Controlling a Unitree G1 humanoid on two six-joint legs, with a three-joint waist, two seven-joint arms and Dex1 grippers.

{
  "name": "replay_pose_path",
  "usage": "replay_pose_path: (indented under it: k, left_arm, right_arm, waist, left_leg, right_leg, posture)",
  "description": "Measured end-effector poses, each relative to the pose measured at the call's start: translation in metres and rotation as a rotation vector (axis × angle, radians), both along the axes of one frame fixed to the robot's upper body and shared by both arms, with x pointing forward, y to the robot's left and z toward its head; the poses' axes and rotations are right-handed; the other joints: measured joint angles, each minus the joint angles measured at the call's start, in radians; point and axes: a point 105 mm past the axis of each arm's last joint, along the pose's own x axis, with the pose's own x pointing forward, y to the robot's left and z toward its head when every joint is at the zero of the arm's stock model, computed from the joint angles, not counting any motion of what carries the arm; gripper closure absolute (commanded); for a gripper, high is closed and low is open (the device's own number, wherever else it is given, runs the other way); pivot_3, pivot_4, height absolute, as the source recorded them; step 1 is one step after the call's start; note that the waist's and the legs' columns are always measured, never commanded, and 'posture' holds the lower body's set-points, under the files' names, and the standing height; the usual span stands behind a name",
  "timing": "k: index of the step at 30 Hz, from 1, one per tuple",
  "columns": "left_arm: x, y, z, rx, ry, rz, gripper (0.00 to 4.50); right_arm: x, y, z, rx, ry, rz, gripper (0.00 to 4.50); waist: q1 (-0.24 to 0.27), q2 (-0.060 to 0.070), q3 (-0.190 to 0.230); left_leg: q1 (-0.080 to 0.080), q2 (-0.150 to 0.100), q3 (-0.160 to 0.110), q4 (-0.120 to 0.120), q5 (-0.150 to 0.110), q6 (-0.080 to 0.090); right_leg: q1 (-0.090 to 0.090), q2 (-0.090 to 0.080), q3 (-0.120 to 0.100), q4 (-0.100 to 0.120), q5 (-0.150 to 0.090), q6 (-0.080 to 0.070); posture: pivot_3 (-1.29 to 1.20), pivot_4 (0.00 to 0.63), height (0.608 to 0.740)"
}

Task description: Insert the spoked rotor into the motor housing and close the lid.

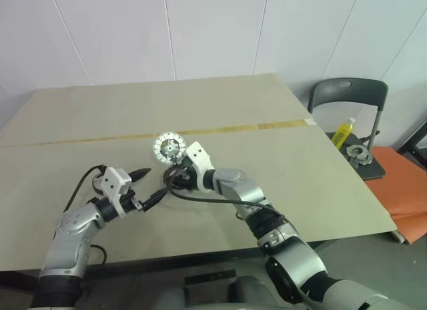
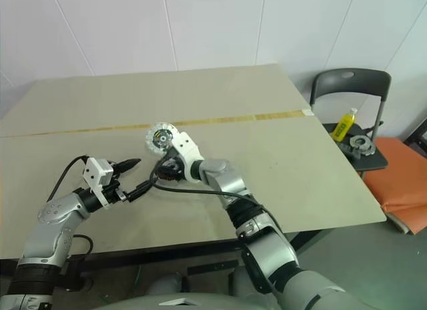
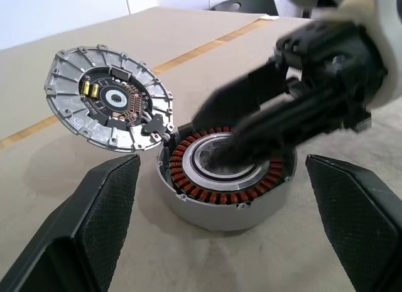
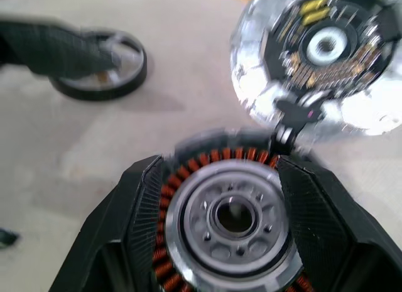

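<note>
The spoked rotor needs to go into the motor housing, so my left gripper will grab the rotor by its rim next.
The motor housing sits on the table, its copper windings circling a silvery centre. Its lid stands tilted open at the housing's far edge, with the inner face and circuit board showing. The spoked rotor, a dark-rimmed wheel, lies flat on the table beside the housing, with a left finger partly in front of it. My right gripper is open just above the housing, its fingers over the centre and nothing held. My left gripper is wide open, level, aimed at the housing from the side.
A strip of tape crosses the table. To the right of the table stands a dark chair bearing a yellow bottle and a metal part. An orange mat lies beside it. The table's near edge is close.
</note>
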Motion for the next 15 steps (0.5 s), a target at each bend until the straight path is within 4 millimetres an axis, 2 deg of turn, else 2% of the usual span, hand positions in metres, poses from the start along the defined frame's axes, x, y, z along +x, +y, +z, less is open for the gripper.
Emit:
replay_pose_path:
  k: [3,10,15]
  left_arm:
    - [0.0,0.0,-0.001,-0.001,0.002,0.001,0.0]
    - [0.0,0.0,-0.001,-0.004,0.001,0.002,0.0]
    - [0.0,-0.001,-0.001,-0.005,0.001,0.002,0.0]
  right_arm:
    - [0.002,-0.001,0.006,0.028,-0.015,-0.004,2.02]
    - [0.002,0.0,0.004,-0.065,-0.138,0.02,4.37]
    - [0.002,-0.001,-0.007,-0.146,-0.173,0.019,4.44]
  waist:
    - [0.0,0.0,0.0]
    - [0.0,0.0,0.0]
    - [0.0,0.0,0.0]
  left_leg:
    - [0.0,0.0,0.0,0.0,0.0,0.0]
    - [0.0,0.0,0.0,0.0,0.0,0.0]
    - [0.0,0.0,0.0,0.0,0.0,0.0]
  right_leg:
    - [0.0,0.0,0.0,0.0,0.0,0.0]
    - [-0.001,0.0,0.0,0.0,0.0,0.0]
    - [-0.001,0.0,0.0,0.0,0.0,0.0]
  posture:
    - [0.0,0.0,0.74]
    - [0.0,0.0,0.74]
    - [0.0,0.0,0.74]
